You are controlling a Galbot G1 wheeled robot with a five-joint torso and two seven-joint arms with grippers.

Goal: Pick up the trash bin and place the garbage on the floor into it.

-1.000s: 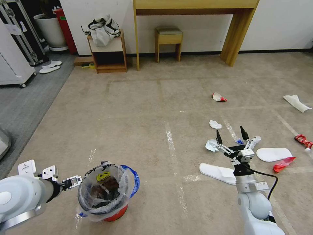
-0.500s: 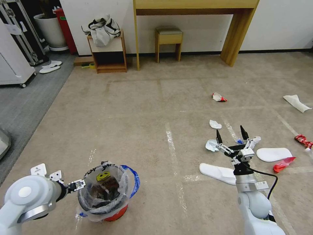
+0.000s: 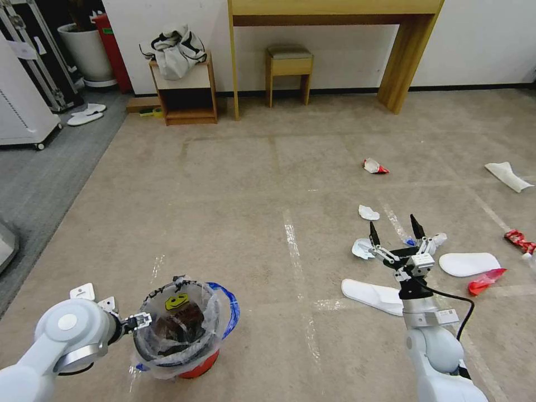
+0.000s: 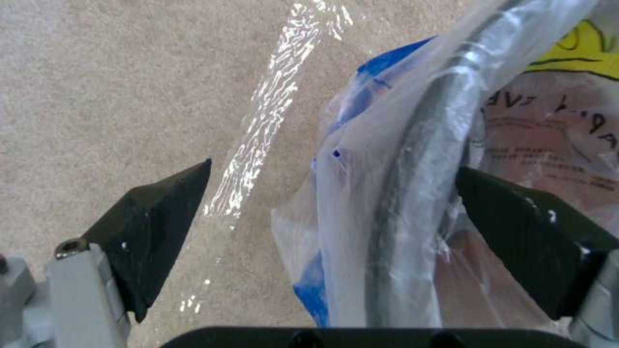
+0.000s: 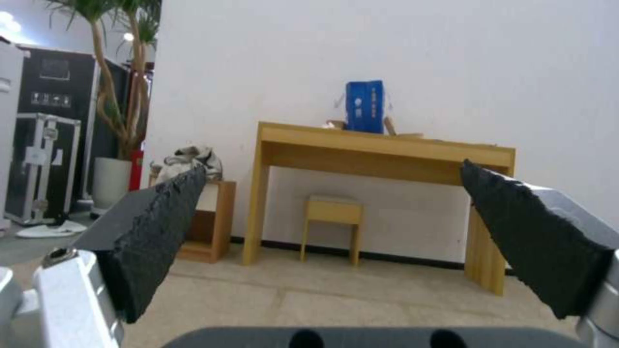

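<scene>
The left gripper grabs the trash bin's bagged rim (image 3: 138, 340) next, to keep the trash bin's opening (image 3: 182, 320) free for the garbage.
The trash bin (image 3: 180, 334), a small red bucket lined with a clear bag with blue handles and a yellow smiley sticker, stands on the floor (image 3: 251, 184) at the lower left. My left gripper (image 3: 143, 321) is open at the bin's left rim. In the left wrist view the left gripper (image 4: 333, 166) straddles the bagged rim (image 4: 413, 159), one finger outside, one inside. My right gripper (image 3: 395, 231) hangs open above the carpet on the right. Garbage lies around it: a white slipper (image 3: 369, 295), another slipper (image 3: 469, 263), crumpled paper (image 3: 368, 212), a red wrapper (image 3: 486, 281).
More litter lies farther out: a red-and-white wrapper (image 3: 375, 166), a white piece (image 3: 507, 175), a red wrapper (image 3: 519, 240). Along the back wall stand a wooden desk (image 3: 335, 11), a stool (image 3: 288, 64) and a small cabinet (image 3: 187, 92) with clothes. A grey carpet strip (image 3: 39, 173) runs along the left.
My left arm has lowered its gripper at the bin's rim. The right arm and the bin have stayed in place.
</scene>
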